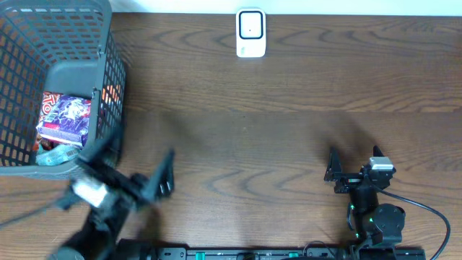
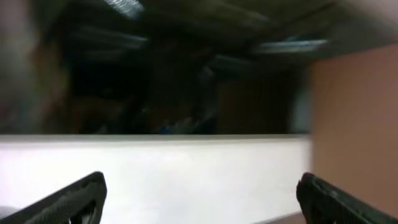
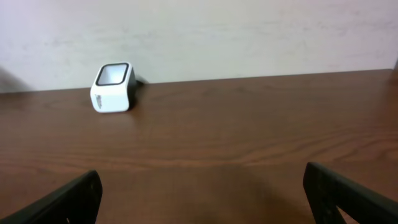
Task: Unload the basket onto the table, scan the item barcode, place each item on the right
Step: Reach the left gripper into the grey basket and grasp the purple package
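The purple packet needs to be grabbed near one edge by my left gripper next, so that the packet's broad side stays uncovered to scan the item barcode.
A purple, red and white packet [image 1: 66, 119] lies inside the grey mesh basket [image 1: 108, 72] at the far left; no barcode shows on it. The white scanner [image 1: 251, 33] stands at the table's far edge, and also appears in the right wrist view as the scanner [image 3: 113, 87]. My left gripper [image 1: 160, 179] is motion-blurred near the front left, just right of the basket, open and empty. In its own view the left gripper [image 2: 202, 205] faces a white wall with a dark, blurred room above it. My right gripper [image 1: 333, 170] rests open at the front right; the right gripper [image 3: 205, 199] holds nothing.
More packets [image 1: 54, 153] lie at the basket's front corner. A black cable [image 1: 433, 217] runs from the right arm's base. Brown wood table [image 1: 253, 130] stretches between basket, scanner and arms.
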`<state>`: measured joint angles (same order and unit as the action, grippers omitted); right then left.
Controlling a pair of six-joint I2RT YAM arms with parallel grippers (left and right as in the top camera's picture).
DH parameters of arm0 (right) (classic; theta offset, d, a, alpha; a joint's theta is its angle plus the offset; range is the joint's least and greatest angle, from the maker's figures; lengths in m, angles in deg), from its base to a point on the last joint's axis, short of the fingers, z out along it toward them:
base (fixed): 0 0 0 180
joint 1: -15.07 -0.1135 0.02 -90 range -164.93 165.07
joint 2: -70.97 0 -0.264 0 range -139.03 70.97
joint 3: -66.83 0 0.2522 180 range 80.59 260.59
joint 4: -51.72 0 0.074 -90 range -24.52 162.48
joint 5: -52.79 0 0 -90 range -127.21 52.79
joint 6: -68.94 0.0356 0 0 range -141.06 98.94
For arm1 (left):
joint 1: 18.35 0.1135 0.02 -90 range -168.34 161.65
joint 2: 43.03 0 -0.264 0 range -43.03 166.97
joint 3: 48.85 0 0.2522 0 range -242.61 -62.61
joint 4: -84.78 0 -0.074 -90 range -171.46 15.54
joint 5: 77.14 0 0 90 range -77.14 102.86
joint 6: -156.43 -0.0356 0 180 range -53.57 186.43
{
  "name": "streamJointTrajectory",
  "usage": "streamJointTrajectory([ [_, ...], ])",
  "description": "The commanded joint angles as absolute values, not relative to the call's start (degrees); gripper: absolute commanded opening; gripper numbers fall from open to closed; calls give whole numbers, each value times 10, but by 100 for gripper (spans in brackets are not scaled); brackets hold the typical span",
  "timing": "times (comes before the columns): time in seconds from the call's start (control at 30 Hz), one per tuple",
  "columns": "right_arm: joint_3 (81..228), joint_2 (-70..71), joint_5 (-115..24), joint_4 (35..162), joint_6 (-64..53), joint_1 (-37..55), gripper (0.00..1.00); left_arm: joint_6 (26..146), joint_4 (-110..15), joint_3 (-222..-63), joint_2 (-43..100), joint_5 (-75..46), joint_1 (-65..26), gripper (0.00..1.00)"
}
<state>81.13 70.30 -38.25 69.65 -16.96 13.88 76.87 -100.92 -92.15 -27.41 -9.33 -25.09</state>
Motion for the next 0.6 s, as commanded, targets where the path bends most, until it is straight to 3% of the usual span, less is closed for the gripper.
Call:
streamJointTrajectory([
  [0.0,809,706,-378,698,-175,141,99,668,-911,-1064,-146,107,-244,98],
  [0.2,809,706,-378,698,-175,141,99,637,-694,-1367,106,165,-149,98],
  [0.33,809,706,-378,698,-175,141,99,663,-569,-1522,260,76,-53,98],
  [0.43,809,706,-378,698,-175,141,99,669,-458,-1554,314,-5,-27,98],
  [0.57,809,706,-378,698,-175,141,99,685,-413,-1554,363,90,10,98],
])
